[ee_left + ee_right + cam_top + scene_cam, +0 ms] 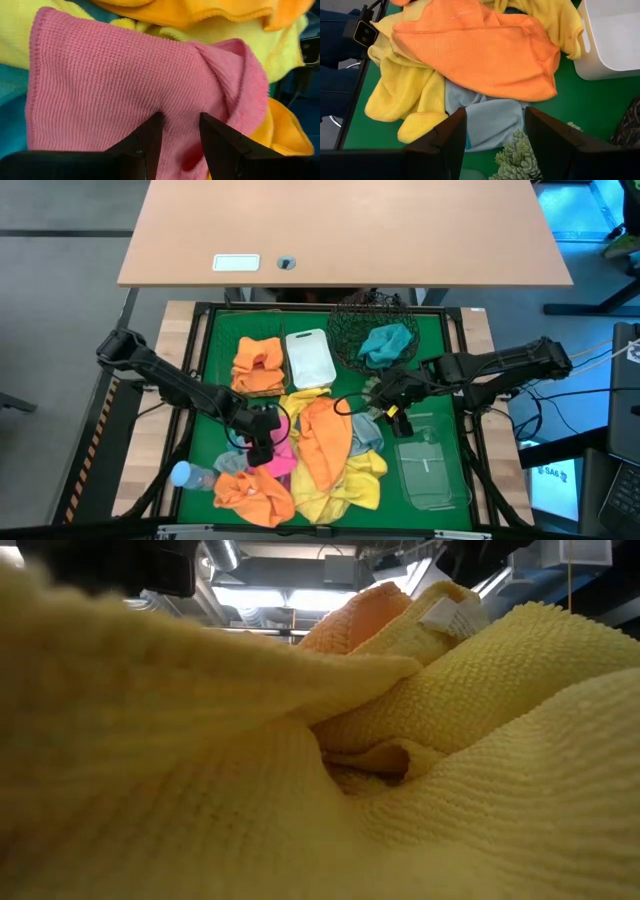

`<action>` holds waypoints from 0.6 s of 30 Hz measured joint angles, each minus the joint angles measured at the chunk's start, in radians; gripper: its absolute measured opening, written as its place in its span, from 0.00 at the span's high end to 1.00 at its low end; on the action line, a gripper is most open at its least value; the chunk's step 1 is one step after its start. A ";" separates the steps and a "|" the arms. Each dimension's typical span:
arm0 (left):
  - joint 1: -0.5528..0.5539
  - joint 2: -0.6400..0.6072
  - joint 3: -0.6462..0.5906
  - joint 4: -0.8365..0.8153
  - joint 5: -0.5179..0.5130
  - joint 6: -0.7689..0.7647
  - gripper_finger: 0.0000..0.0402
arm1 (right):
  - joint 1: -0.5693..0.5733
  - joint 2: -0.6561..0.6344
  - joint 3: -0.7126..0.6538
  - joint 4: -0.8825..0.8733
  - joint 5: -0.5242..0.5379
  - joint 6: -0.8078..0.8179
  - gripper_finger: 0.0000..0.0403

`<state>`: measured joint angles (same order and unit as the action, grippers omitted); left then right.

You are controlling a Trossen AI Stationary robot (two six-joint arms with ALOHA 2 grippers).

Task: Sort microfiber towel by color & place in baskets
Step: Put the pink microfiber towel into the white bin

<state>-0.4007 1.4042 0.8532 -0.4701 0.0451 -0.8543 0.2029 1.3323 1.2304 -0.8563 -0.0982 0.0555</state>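
Note:
My fingers reach the pink towel on both sides of a part (181, 123) beside the towel's raised fold. I need to close my left gripper on the towel now.
A heap of towels lies mid-table: a pink towel (115, 85), an orange one (325, 438), yellow ones (345, 485) and a light blue one (487, 122). My left gripper (181, 122) stands open, slanting down over the pink towel at the heap's left side (262, 445). My right gripper (495, 131) hangs open above the light blue towel and a spiky plant (520, 157), holding nothing. At the far side a round black mesh basket (350, 320) holds a teal towel (388, 342). The white tub (310, 358) stands beside it. My left gripper comes at the pink towel slanting down from the table's left, an open finger (150, 135) on either side of a flat stretch (181, 107) near a raised fold. I cannot tell whether the fingertips touch the cloth. The towel lies on the heap.
An orange towel (258, 365) lies at the far left, beside the tub. Another orange towel (255, 492) and a clear bottle with a blue cap (188, 475) lie at the near left. A clear tray (430, 468) sits near right. Yellow cloth (320, 770) fills the low view.

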 joint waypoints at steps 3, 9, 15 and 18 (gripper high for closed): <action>0.001 0.010 0.001 0.006 -0.021 0.000 0.69 | 0.000 0.000 0.000 0.002 0.000 0.000 0.51; 0.001 0.020 0.000 0.008 -0.028 0.000 0.77 | 0.000 0.000 0.000 0.004 0.000 0.000 0.51; 0.001 0.014 0.000 0.014 -0.012 -0.002 0.98 | 0.000 0.000 0.000 0.016 0.000 0.000 0.51; 0.001 -0.006 0.000 0.017 0.002 -0.006 0.99 | 0.000 0.000 0.000 0.029 0.000 0.000 0.51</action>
<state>-0.3996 1.3982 0.8536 -0.4529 0.0470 -0.8601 0.2028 1.3327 1.2303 -0.8269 -0.0982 0.0555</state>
